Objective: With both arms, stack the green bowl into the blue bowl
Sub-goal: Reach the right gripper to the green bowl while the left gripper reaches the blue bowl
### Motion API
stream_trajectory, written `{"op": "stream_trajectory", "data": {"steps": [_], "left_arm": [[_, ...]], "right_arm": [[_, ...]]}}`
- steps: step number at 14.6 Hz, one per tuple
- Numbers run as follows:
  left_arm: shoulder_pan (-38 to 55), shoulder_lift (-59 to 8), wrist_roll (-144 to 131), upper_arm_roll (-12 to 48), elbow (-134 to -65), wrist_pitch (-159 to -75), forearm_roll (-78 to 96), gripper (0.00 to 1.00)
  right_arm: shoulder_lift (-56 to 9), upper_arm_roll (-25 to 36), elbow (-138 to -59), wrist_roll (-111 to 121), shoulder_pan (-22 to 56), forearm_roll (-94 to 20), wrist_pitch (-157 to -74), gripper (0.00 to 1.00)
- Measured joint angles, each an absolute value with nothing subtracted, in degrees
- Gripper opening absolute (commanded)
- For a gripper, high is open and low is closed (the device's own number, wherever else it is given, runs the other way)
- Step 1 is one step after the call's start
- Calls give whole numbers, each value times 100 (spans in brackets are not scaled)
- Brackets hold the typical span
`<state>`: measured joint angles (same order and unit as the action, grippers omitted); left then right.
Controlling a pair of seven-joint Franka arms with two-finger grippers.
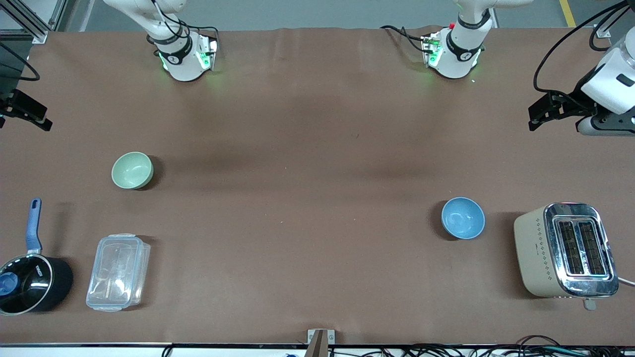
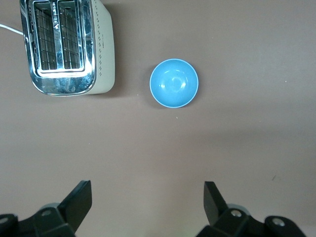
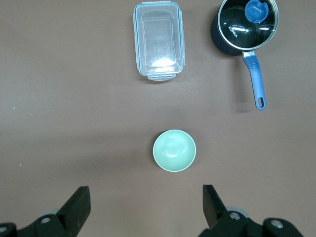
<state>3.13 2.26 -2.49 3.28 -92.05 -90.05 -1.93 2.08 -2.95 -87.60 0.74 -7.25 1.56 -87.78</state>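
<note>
I need to set up a place for stacking the green bowl, so next I should grab the blue bowl by its rim with my left gripper.
The green bowl stands upright and empty on the brown table toward the right arm's end; it also shows in the right wrist view. The blue bowl stands upright and empty toward the left arm's end, a little nearer to the front camera, and shows in the left wrist view. My right gripper is open and empty, high over the table's edge at its own end. My left gripper is open and empty, high over the table's edge at its end. Neither gripper touches a bowl.
A beige and chrome toaster stands beside the blue bowl, also seen in the left wrist view. A clear lidded plastic box and a black saucepan with a blue handle sit nearer to the front camera than the green bowl.
</note>
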Motion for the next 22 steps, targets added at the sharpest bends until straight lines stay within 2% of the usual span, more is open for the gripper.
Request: {"op": "stream_trajectory", "data": {"steps": [4, 7, 11, 15, 17, 18, 22], "left_arm": [[270, 203, -248, 304, -9130, -9002, -194, 100], [252, -124, -248, 288, -9129, -9110, -194, 100], [145, -1103, -248, 282, -9335, -10284, -198, 100], [-40, -1822, -248, 280, -10055, -12014, -200, 100], [-48, -2083, -254, 283, -10336, -12508, -200, 100], [-44, -2205, -279, 287, -10382, -12583, -200, 98], [-37, -2560, -338, 290, -10397, -12634, -200, 69]], "right_arm": [[178, -296, -8815, 96, -732, 156, -8774, 100], [155, -309, -8821, 104, -732, 156, -8774, 100], [149, -316, -8836, 106, -734, 156, -8708, 100], [141, -315, -9116, 108, -752, 117, -8758, 100], [138, -315, -9343, 109, -783, 105, -8927, 100], [134, -313, -9528, 109, -810, 97, -9081, 100], [82, -302, -10643, 116, -983, -8, -10193, 99]]}}
